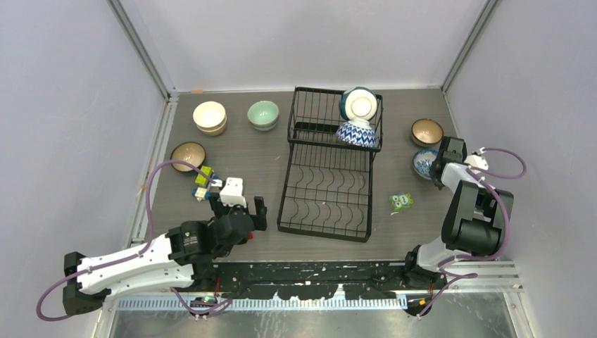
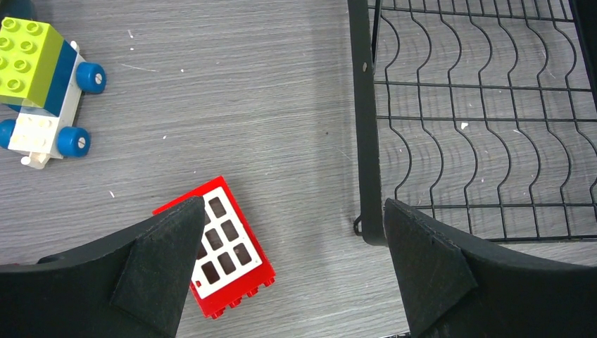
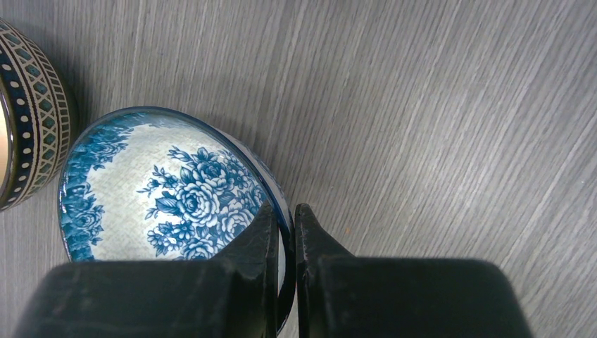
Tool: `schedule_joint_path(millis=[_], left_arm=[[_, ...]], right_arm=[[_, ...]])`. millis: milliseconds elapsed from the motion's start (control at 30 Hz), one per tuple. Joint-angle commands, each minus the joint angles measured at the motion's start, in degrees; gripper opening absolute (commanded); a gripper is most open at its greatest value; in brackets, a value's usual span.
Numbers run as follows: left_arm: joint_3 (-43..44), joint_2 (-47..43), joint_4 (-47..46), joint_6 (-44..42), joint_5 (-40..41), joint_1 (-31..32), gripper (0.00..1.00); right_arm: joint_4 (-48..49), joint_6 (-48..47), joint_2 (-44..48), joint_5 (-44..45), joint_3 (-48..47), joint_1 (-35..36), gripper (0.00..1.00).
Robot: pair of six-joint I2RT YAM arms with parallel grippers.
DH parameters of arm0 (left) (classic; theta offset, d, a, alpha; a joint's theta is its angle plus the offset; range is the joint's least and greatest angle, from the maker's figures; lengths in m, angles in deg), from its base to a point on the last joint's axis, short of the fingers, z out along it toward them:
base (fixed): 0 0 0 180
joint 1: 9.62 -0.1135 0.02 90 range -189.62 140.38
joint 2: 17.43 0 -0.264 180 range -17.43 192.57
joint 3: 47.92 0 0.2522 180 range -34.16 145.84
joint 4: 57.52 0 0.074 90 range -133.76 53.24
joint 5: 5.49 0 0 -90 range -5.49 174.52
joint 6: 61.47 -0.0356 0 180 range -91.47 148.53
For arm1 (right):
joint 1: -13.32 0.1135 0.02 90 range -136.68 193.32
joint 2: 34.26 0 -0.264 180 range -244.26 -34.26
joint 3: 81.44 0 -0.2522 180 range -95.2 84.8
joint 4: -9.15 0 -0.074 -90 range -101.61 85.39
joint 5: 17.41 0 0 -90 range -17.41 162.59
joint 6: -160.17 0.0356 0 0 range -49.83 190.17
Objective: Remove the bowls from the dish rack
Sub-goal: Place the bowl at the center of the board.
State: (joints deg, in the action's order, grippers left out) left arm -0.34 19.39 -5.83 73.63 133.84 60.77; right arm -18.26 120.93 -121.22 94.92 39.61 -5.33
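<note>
The blue floral bowl (image 3: 155, 190) sits low and open-side-up on the flat table, beside the patterned brown bowl. My right gripper opens next.
The black wire dish rack (image 1: 322, 234) stands mid-table; its frame (image 2: 362, 127) shows in the left wrist view. In its raised basket a dark teal bowl (image 1: 360, 104) lies on its side above a blue-and-white patterned bowl (image 1: 356, 134). A cream bowl (image 1: 210, 117), a pale green bowl (image 1: 263, 115) and a brown bowl (image 1: 188, 155) sit on the table at the left. My right gripper (image 3: 285, 225) is shut on the rim of a blue floral bowl (image 3: 155, 190), low at the table beside a patterned brown bowl (image 3: 28, 120). My left gripper (image 2: 292, 267) hangs open by the rack's near left corner, holding nothing.
A red window block (image 2: 222, 250) lies under my left finger, and a toy car of blocks (image 2: 42, 91) sits further left. A small green toy (image 1: 401, 202) lies right of the rack. Walls enclose the table on three sides.
</note>
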Motion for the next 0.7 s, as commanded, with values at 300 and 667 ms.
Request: schedule_joint_path(millis=[300,667], left_arm=[[-0.13,-0.01,-2.95,1.57,0.52,0.02,1.0],[-1.48,-2.89,-3.03,1.74,-0.03,0.03,1.0]], right_arm=[[0.92,-1.12,-0.44,1.36,-3.32,-0.86,0.14],[-2.71,-1.72,2.99,1.57,-2.29,-1.05,0.45]])
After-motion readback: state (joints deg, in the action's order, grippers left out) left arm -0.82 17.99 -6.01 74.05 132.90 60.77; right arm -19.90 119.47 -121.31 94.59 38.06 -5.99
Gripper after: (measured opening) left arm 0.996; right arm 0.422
